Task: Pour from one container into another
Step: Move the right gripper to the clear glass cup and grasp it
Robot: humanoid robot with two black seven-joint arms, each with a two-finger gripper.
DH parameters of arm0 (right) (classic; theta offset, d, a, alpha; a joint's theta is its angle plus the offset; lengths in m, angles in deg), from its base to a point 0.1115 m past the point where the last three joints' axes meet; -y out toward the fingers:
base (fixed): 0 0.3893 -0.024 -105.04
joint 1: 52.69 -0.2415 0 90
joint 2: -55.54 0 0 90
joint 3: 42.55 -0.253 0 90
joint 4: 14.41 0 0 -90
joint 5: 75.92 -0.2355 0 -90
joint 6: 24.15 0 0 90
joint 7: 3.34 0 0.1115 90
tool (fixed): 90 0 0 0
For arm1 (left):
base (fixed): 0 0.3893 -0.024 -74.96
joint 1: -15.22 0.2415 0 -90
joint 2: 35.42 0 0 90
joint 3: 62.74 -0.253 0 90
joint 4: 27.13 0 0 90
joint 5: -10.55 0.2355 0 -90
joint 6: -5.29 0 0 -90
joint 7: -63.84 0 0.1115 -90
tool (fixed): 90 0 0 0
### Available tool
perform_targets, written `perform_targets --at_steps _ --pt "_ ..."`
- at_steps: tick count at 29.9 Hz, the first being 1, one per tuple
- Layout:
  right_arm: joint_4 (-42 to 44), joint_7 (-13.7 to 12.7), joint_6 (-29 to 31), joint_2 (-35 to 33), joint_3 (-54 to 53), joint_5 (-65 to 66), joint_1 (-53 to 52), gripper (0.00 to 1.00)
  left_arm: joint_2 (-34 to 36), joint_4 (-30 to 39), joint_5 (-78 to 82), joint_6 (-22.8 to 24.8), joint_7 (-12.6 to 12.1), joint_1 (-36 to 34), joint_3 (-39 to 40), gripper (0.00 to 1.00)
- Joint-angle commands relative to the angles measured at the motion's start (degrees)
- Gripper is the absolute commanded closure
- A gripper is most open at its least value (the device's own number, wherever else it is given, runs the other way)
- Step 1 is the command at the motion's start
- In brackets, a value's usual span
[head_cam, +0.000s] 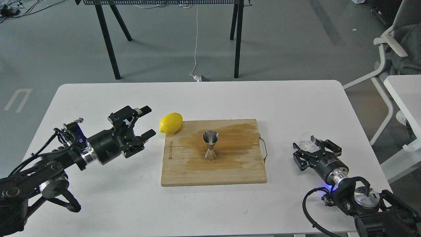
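Observation:
I need to grab the clear glass cup around its body with my right gripper. Then it can pour into the steel jigger.
The tiny clear glass cup stands on the white table at the right, past the board's metal handle. My right gripper is open just in front of it, a fingertip reaching each side of the cup. The steel jigger stands upright in the middle of the wooden cutting board, on a wet brown stain. My left gripper hangs open and holds nothing, just left of the lemon.
The lemon lies at the board's far left corner. A wire handle sticks out of the board's right side. A second white table and a chair stand to the right, black table legs behind.

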Motion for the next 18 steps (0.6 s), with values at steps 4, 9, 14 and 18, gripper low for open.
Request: perform_targets --at_steps 4,9,14,18 --pt "0.0 0.0 0.0 -0.1 0.0 0.7 0.0 0.39 0.0 -0.2 0.0 0.0 0.0 0.0 0.0 0.03" --pt "0.0 -0.1 0.1 -0.1 0.0 0.7 0.1 0.43 0.0 -0.4 0.0 0.0 0.0 0.0 0.0 0.03" --pt "-0.1 -0.2 0.4 -0.1 0.0 0.7 0.2 0.46 -0.1 -0.4 0.0 0.0 0.0 0.0 0.0 0.03" --pt "-0.1 -0.3 0.6 -0.1 0.0 0.7 0.2 0.50 -0.1 -0.4 0.0 0.0 0.0 0.0 0.0 0.03"
